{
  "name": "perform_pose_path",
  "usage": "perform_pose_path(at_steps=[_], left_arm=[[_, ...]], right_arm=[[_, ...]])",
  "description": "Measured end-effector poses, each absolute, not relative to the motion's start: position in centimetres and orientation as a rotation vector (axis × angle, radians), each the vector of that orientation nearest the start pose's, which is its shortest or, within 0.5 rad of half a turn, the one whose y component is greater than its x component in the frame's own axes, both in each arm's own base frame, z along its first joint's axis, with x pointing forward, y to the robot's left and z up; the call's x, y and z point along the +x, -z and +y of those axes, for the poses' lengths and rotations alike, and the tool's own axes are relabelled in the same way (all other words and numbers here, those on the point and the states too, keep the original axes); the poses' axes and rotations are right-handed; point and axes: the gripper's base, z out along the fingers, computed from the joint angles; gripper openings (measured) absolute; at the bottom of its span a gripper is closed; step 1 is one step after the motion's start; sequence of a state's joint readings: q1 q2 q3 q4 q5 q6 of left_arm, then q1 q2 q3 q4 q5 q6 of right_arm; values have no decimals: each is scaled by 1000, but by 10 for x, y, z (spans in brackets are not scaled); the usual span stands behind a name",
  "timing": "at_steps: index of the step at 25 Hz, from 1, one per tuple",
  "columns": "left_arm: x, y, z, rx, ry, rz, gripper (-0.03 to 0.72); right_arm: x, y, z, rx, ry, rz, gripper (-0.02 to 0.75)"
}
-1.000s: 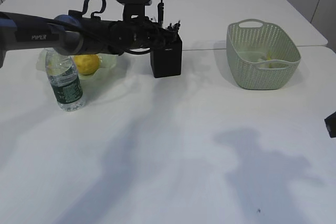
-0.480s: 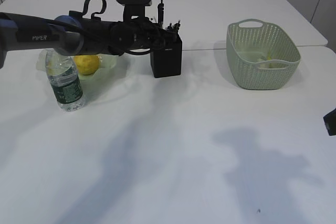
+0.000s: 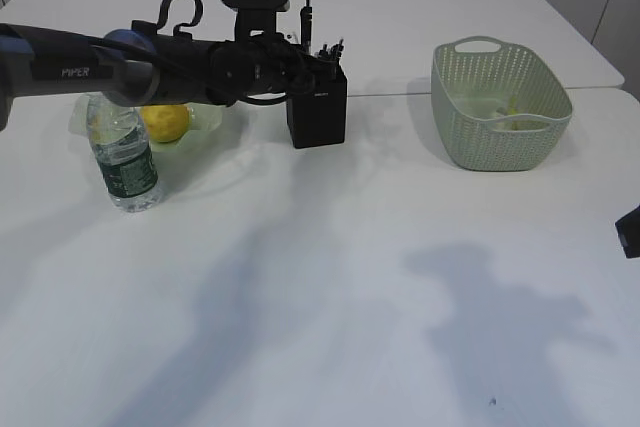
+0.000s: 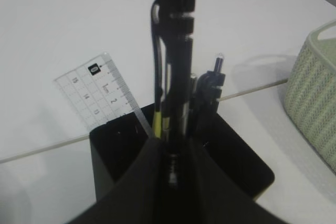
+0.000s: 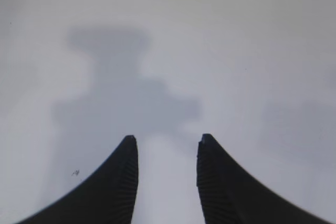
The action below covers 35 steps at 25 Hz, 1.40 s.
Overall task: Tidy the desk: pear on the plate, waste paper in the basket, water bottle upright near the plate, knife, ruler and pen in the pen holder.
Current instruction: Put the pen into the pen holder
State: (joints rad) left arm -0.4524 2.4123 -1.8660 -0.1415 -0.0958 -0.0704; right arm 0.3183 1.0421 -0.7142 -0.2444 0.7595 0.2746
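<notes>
The left gripper should open, because the black pen's lower part [image 4: 172, 124] is inside the pen holder's rim [image 4: 126, 124] and the pen would stay in it.
My left gripper [image 3: 302, 60] reaches over the black pen holder [image 3: 318, 117], shut on a black pen [image 4: 176, 72] that stands upright in the holder [image 4: 239, 153]. The clear ruler [image 4: 98, 94] leans in the holder's left corner. More dark pens [image 4: 214, 80] and a yellow-striped stick [image 4: 158, 120] stand inside; I cannot tell which is the knife. The yellow fruit [image 3: 166, 121] lies on the pale green plate [image 3: 208, 117]. The water bottle [image 3: 123, 154] stands upright in front of the plate. Waste paper [image 3: 512, 112] lies in the green basket [image 3: 500, 137]. My right gripper [image 5: 167, 142] hangs open over bare table.
The basket [image 4: 315, 87] sits to the right of the pen holder with a gap between them. A seam between two tabletops [image 3: 400, 95] runs behind the holder. A dark part of the right arm [image 3: 630, 232] shows at the right edge.
</notes>
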Motion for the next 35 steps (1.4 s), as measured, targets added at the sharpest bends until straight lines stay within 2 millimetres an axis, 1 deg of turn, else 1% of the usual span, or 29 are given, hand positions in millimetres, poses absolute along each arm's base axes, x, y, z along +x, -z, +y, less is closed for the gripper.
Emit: perform_pose_path(at_steps=[5,8,11,13,15,17,22,27,31,35], left_arm=[[500,-158,-242,227,427,1948,85],[500,-157,-242,230,426,1961,110],[500,-157,-242,231,425,1967,193],[500,-157,-242,232,425,1967,281],[500,-157,-242,229,427,1965,353],[500,-157,-242,229,427,1965,397],[498,-161,-243,235,428,1978,421],[496,-181,-238,251,416,1978,422],[492,-199,-235,337,359,1974,422],[488,-210,-233,399,310,1989,422]], right_arm=[[185,-274,45,-219,45,2515,314],[186,-274,46,-220,41,2505,314],[186,-274,46,-220,40,2503,314],[186,-274,46,-220,40,2503,314],[186,-274,46,-220,39,2501,314],[186,-274,46,-220,39,2501,314],[186,-274,46,-220,38,2500,314],[186,-274,46,-220,38,2500,314],[186,-274,46,-220,38,2500,314],[186,-274,46,-220,38,2500,314]])
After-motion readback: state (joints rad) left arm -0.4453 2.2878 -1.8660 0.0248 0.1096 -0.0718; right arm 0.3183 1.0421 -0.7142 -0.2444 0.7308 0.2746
